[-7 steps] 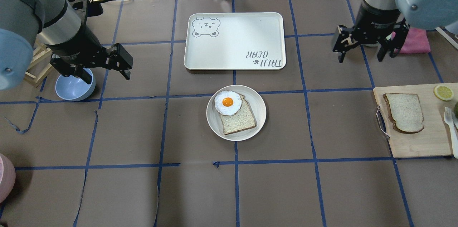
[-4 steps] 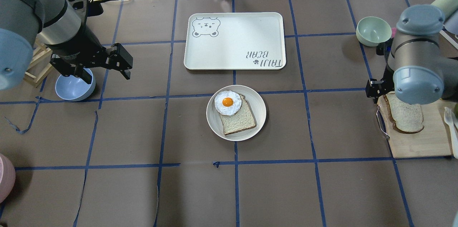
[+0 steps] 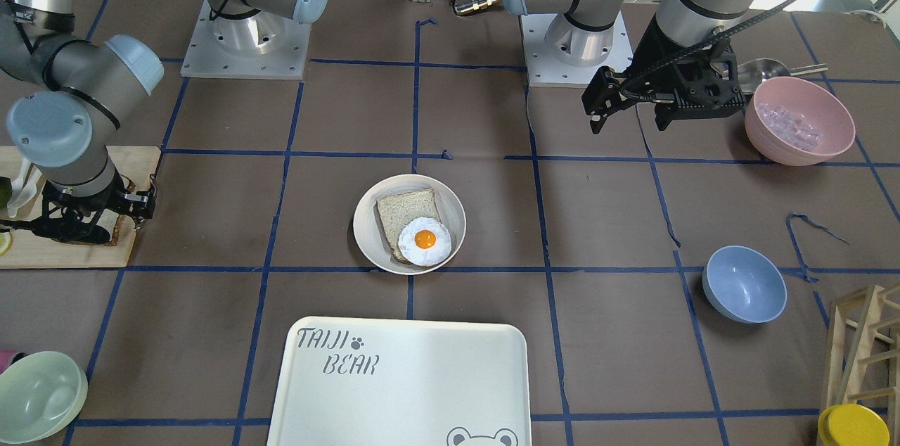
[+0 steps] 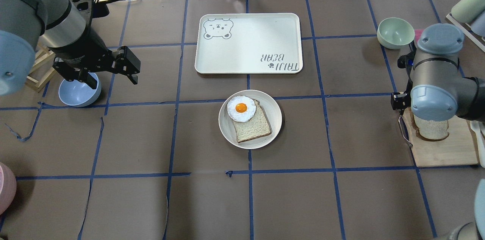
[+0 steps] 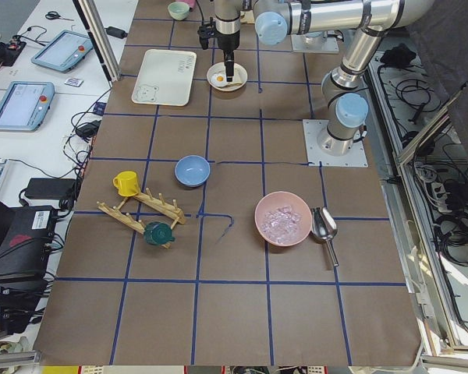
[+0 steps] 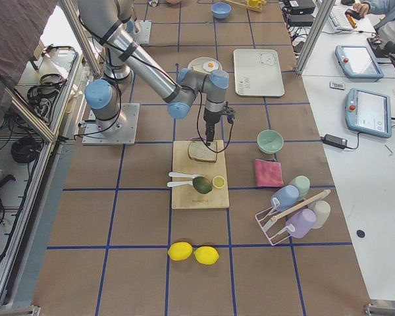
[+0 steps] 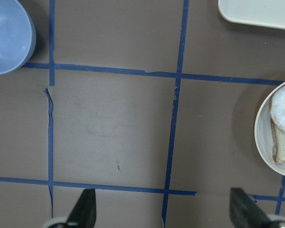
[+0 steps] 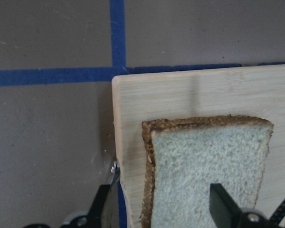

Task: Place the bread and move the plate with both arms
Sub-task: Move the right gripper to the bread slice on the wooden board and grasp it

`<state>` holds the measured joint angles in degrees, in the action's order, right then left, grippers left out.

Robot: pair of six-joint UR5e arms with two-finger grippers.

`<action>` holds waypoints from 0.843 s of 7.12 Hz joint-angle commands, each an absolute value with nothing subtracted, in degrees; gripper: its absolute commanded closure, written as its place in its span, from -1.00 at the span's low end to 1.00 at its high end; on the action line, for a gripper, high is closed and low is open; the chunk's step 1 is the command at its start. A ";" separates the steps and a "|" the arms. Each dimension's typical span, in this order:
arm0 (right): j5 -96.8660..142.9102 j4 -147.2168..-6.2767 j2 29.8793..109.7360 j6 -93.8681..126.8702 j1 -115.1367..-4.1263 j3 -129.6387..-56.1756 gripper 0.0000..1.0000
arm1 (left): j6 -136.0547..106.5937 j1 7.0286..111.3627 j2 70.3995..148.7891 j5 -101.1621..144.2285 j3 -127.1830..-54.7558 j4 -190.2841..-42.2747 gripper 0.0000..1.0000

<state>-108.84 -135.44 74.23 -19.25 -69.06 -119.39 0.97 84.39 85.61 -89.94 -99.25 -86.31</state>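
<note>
I need to grab the bread slice by its crust edge (image 8: 148, 190) with my right gripper next, so that it can top the egg on the plate.
The bread (image 8: 209, 171), pale with a dark-brown crust, lies on a wooden cutting board (image 4: 443, 151) at the table's right; the overhead view shows only its near part (image 4: 430, 131). My right gripper (image 8: 162, 206) is open just above it. One finger is over the slice and the other is past the board's edge. The wrist hides it in the overhead view. The plate (image 4: 275, 119) sits mid-table and holds a tanner slice (image 4: 253, 126) and a fried egg (image 4: 241, 108). My left gripper (image 4: 110, 78) is open and empty, above the table far left of the plate.
The cream "TAIJI BEAR" tray (image 4: 248, 43) lies behind the plate. A pale green bowl (image 4: 396, 32) stands behind the cutting board. A blue bowl (image 4: 77, 94) sits under the left arm. A pink bowl (image 3: 798, 119) and a wooden rack (image 3: 868, 340) are on the left side.
My right arm swung from the back right to over the cutting board and came down over the bread. The left arm, the plate and the tray have not moved.
</note>
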 commanded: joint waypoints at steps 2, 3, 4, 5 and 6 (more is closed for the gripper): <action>-110.30 -135.35 73.48 -19.34 -67.85 -119.53 -0.25 | 0.97 84.37 85.60 -89.83 -99.40 -86.31 -1.00; -110.22 -135.35 73.13 -19.34 -67.85 -119.53 -0.25 | 0.97 84.37 85.61 -89.74 -99.32 -86.31 -1.00; -109.78 -135.44 72.95 -19.25 -67.85 -119.53 -0.27 | 0.97 84.37 85.61 -90.08 -99.49 -86.31 -1.00; -109.43 -135.35 72.86 -19.34 -67.59 -119.53 -0.25 | 0.97 84.37 85.61 -90.17 -99.49 -86.31 -1.00; -109.51 -134.92 72.95 -19.34 -67.59 -119.53 -0.02 | 0.97 84.37 85.61 -90.09 -99.32 -86.31 -1.00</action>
<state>-109.60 -135.27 72.95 -19.32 -67.67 -119.53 0.97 84.38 85.60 -90.09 -99.43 -86.31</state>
